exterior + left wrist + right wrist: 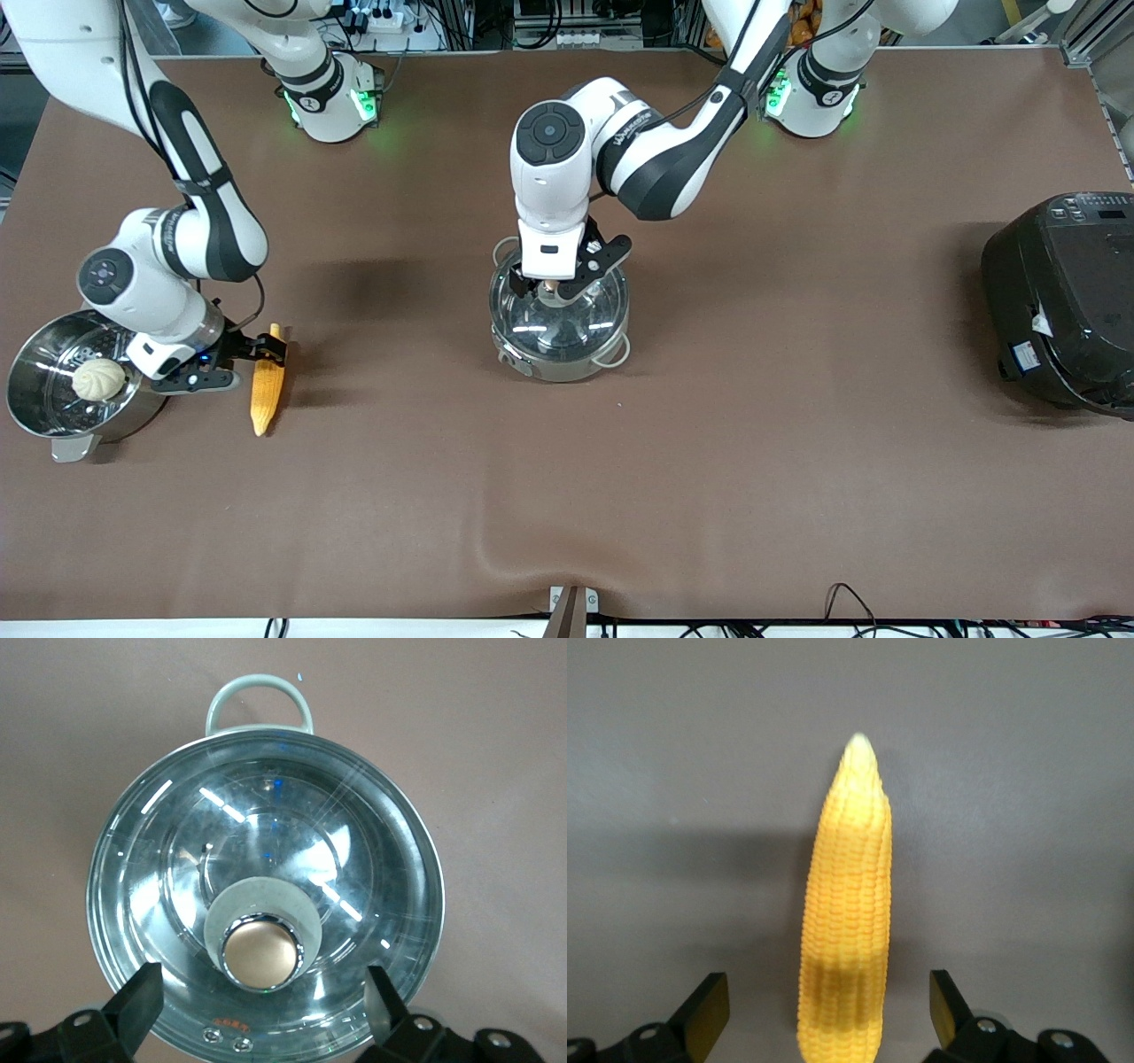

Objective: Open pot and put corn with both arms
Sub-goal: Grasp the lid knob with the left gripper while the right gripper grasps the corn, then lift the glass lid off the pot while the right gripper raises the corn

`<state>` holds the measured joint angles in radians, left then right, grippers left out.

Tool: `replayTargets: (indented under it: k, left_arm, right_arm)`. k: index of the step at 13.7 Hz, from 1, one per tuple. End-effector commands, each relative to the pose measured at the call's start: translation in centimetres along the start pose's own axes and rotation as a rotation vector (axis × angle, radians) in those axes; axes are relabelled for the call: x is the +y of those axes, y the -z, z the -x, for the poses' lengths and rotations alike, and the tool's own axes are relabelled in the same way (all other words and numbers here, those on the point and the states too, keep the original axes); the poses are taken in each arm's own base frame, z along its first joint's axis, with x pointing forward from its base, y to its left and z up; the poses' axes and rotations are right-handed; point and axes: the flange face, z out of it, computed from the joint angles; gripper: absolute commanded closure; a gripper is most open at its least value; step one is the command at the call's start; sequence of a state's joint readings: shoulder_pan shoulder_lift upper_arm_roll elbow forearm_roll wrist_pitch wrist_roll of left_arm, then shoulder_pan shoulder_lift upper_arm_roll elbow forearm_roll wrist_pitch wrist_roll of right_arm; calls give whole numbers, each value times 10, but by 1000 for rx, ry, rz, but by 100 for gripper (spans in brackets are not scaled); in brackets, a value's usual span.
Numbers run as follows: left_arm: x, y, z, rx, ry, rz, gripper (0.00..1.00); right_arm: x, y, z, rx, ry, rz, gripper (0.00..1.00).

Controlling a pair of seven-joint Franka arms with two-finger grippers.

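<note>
The corn's pointed tip (260,426) needs to stay free to go into the pot. My right gripper should grab the corn by its thick end (275,334) next.
The steel pot (560,359) stands mid-table with its glass lid (567,323) on. My left gripper (551,285) is open just above the lid, one finger on each side of the copper knob (261,952), not touching it. In the left wrist view the lid (266,815) fills the frame, with my left gripper (261,997) at the knob and one pale handle (259,700) showing. The corn (267,385) lies on the table toward the right arm's end, pointed tip nearer the front camera. My right gripper (244,363) is open, low over its thick end. In the right wrist view the corn (846,904) lies between the open fingers of my right gripper (828,1010).
A steel steamer pot (35,408) holding a white bun (99,379) stands beside the corn, at the right arm's end of the table. A big black rice cooker (1063,301) stands at the left arm's end.
</note>
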<state>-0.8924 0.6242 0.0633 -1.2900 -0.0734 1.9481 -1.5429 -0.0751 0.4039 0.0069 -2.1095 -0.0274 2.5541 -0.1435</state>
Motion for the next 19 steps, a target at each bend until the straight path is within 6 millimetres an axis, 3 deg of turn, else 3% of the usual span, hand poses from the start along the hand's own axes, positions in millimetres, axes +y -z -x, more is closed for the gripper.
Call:
replayTargets:
  k: [1,7,8,9,12,14,15,19]
  left_arm:
    - [7,-2,3,28,16,14,3]
    - [8,-20,6,44,3,14,7]
    - [8,-19,6,44,3,14,9]
    - [7,-20,7,43,2,12,10]
    - [6,-23,7,43,-10,6,10]
    - [5,-27,6,44,-13,-2,11]
    - [5,-31,6,44,-14,-8,13]
    - [5,-39,6,45,-14,-17,20]
  right_arm:
    - [10,-9,3,-8,15,16,0]
    - [8,-40,-3,-43,2,5,2]
    - [9,-41,-4,-43,0,5,22]
    - [9,-40,-4,-42,-1,5,32]
    - [5,-37,-9,-33,-26,1,50]
    - [2,-25,-13,-41,-34,1,76]
    - [2,-10,-21,-57,-30,0,81]
    - [-5,66,-45,-142,-9,-3,82]
